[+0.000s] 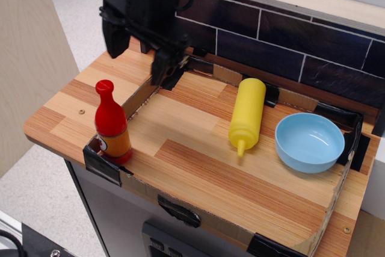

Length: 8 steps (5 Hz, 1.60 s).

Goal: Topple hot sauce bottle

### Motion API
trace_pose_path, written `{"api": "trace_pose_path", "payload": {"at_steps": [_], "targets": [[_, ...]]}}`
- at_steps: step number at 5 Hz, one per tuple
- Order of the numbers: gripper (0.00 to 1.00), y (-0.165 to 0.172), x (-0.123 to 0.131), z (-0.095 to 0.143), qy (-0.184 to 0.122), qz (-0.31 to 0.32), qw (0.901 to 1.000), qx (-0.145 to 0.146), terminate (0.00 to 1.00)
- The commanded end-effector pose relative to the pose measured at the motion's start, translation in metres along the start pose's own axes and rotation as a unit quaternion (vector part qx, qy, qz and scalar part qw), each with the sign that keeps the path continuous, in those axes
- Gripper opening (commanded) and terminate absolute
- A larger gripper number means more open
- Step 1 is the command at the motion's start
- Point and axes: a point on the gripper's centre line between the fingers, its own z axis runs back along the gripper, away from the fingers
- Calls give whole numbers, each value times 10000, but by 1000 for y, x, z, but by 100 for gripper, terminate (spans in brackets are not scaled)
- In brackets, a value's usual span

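The hot sauce bottle [112, 124] is to be toppled, so the gripper next needs to grip its bulbous cap [104, 87].
The hot sauce bottle [112, 124] is glossy red with a bulbous cap and an orange label band. It stands upright in the near left corner of the low cardboard tray [198, 206]. My gripper [136, 54] is black, open and empty. It hangs above the far left part of the counter, up and behind the bottle, well apart from it. One finger [112, 37] is on the left and one finger [162, 66] is on the right.
A plain yellow squeeze bottle [247, 114] lies on its side mid-tray, nozzle toward the front. A light blue bowl [309, 141] sits at the right. A dark tiled backsplash [283, 43] runs along the back. The wooden counter edge [42, 133] is just left of the red bottle.
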Motion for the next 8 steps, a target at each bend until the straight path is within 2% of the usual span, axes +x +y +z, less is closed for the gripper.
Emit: {"api": "trace_pose_path", "payload": {"at_steps": [1,3,5,6,7,8], "targets": [[100,3,-25,14,-204,-534,9983,-122,0],[100,5,-37,8,-95,-735,9972,-101,0],[100,-1,-37,-1,-181,-615,9979,-118,0],[0,-3,-35,-2,-246,-575,9978,-206,0],[0,-5,-34,-3,-234,-480,9984,-166,0],[0,-6,-29,-2,-99,296,9986,-432,0]]}}
